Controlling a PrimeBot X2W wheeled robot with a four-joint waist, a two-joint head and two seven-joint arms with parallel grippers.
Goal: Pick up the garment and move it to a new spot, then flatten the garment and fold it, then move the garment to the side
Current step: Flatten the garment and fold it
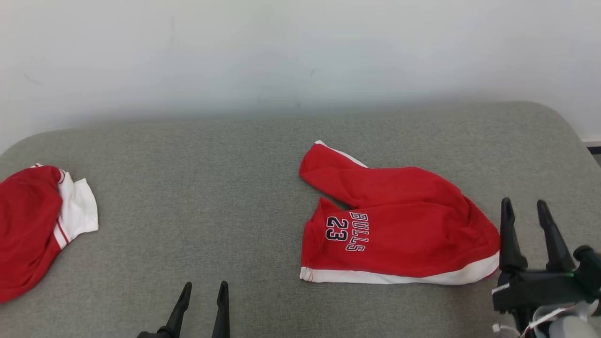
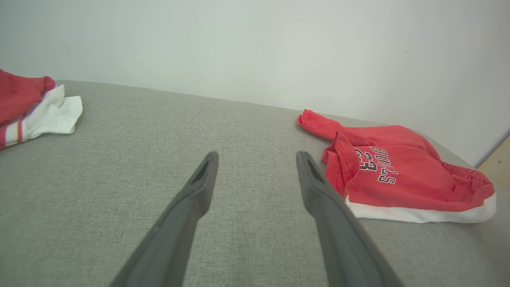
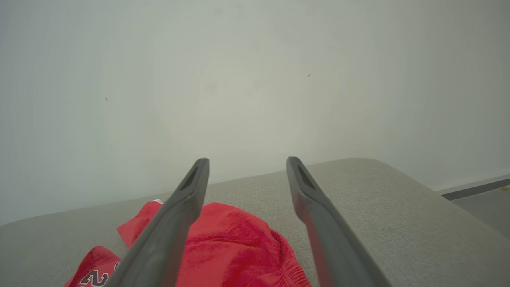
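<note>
The garment point(image 1: 408, 234) lies slack and crumpled on the grey table. Its edge sticks out at its white hem corner point(image 1: 305, 273), so my left gripper should pinch the garment there next.
A red garment point(image 1: 394, 225) with a white hem and "BULLS 23" print lies crumpled on the grey cushioned surface point(image 1: 211, 188), right of centre. It also lies at the right in the left wrist view point(image 2: 398, 171), and low in the right wrist view point(image 3: 235, 247). My right gripper point(image 1: 525, 207) stands open just right of the garment's edge, nothing between its fingers. My left gripper point(image 1: 204, 290) is open near the front edge, well left of the garment, over bare fabric.
A second red and white garment point(image 1: 37, 220) lies bunched at the far left of the surface. A pale wall point(image 1: 300, 51) rises directly behind. The surface's rounded right edge point(image 3: 458, 207) drops to the floor.
</note>
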